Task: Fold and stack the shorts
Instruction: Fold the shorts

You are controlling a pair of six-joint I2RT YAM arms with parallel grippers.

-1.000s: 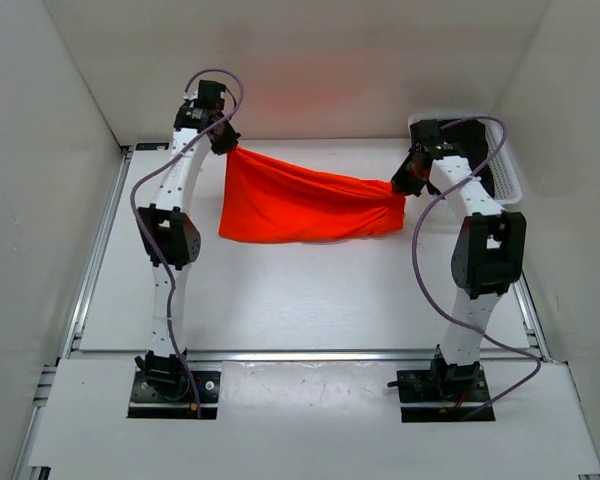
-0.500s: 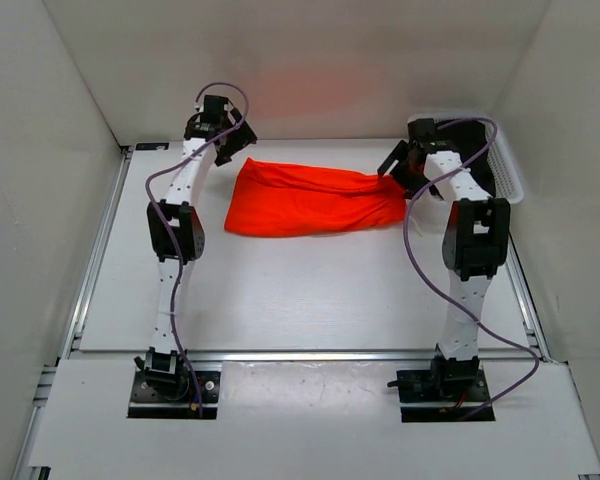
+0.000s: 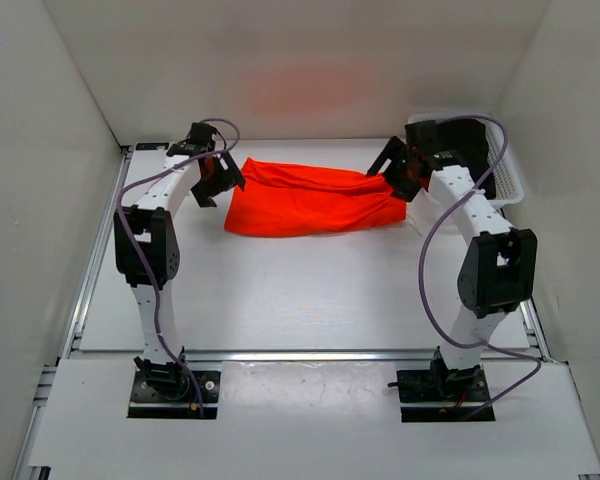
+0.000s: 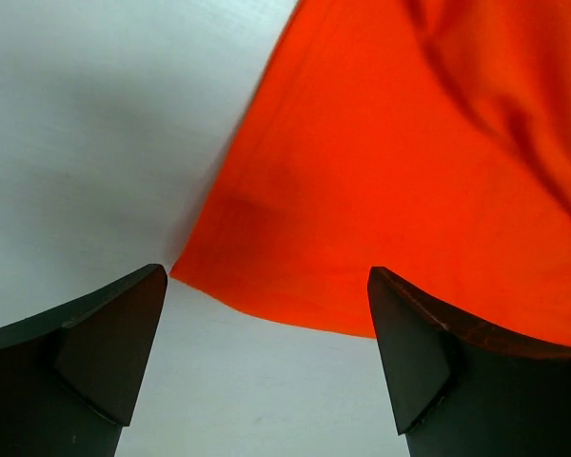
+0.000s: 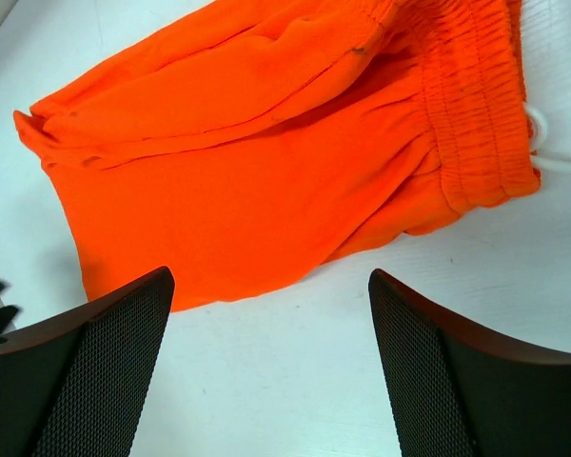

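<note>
I need to grab the shorts' near corner (image 3: 230, 228) (image 4: 192, 267) opposite the waistband with my left gripper next, to pull the shorts closer. The waistband is left to my right gripper.
The neon-orange shorts (image 3: 315, 198) lie flat and folded on the white table at the back centre, long side running left to right. My left gripper (image 3: 218, 180) is open just off their left end, and in the left wrist view the shorts (image 4: 409, 162) spread beyond the open gripper (image 4: 266, 276), which holds nothing. My right gripper (image 3: 392, 170) is open at their right end. In the right wrist view the shorts (image 5: 266, 162) show an elastic waistband (image 5: 466, 105) and white drawstring (image 5: 544, 148) ahead of the empty gripper (image 5: 271, 276).
A white basket (image 3: 508, 170) stands at the back right, behind the right arm. White walls close in the table on the left, back and right. Bare table (image 3: 300, 290) stretches between the shorts and the arm bases.
Both grippers were shut on the shorts' ends and held them up. They have opened and let go, and the shorts now rest flat on the table. The left arm has dropped lower and the right arm has risen.
</note>
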